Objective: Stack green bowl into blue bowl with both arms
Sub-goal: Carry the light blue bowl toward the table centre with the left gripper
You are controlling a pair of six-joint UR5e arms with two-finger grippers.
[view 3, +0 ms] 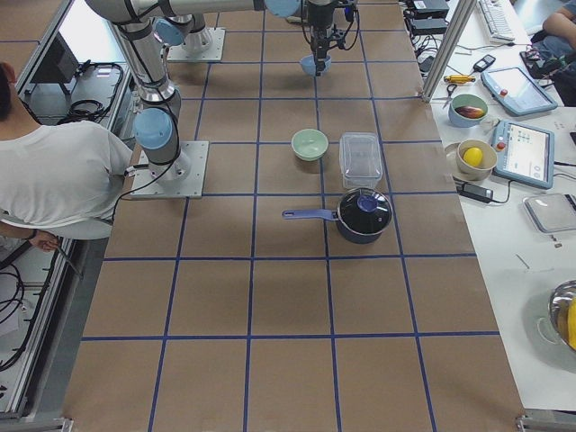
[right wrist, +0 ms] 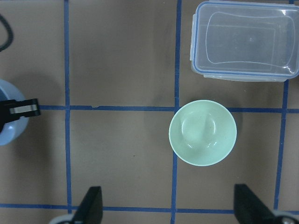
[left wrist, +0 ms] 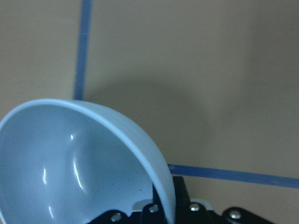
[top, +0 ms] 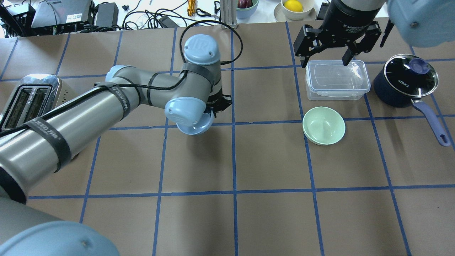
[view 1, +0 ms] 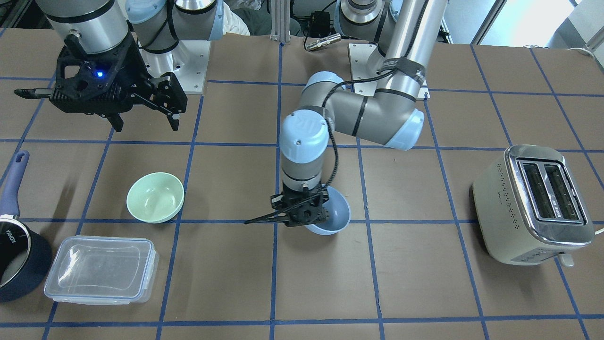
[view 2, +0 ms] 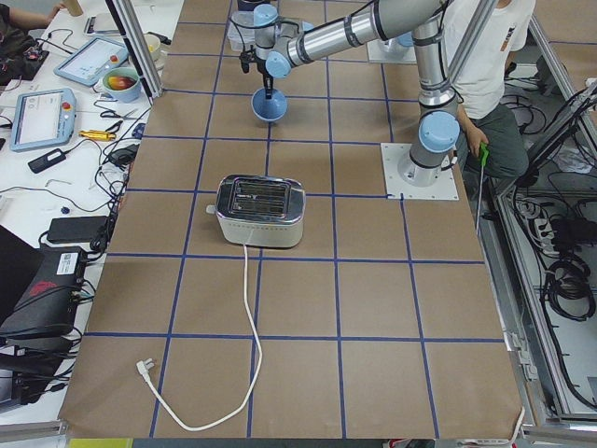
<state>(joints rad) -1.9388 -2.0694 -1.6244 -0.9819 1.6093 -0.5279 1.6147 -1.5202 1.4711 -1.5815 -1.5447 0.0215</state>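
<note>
The right gripper grabs the green bowl by its rim (view 1: 128, 198) next, to stack it into the blue bowl (view 1: 337, 215).
The pale blue bowl (view 1: 337, 215) is tilted and held by its rim in my left gripper (view 1: 312, 218), which is shut on it near the table's middle. The left wrist view shows the fingers (left wrist: 140, 207) clamping the blue bowl's rim (left wrist: 70, 163) with a shadow on the table under it. The mint-green bowl (view 1: 155, 197) stands upright and empty on the table, well apart from the blue bowl; it also shows in the overhead view (top: 324, 125) and the right wrist view (right wrist: 202, 132). My right gripper (view 1: 144, 123) is open and empty, high above the table behind the green bowl.
A clear lidded plastic container (view 1: 101, 269) lies beside the green bowl, with a dark navy saucepan (view 1: 19, 255) next to it. A cream toaster (view 1: 533, 203) stands at the table's other end. Blue tape lines grid the brown table (view 1: 415, 283).
</note>
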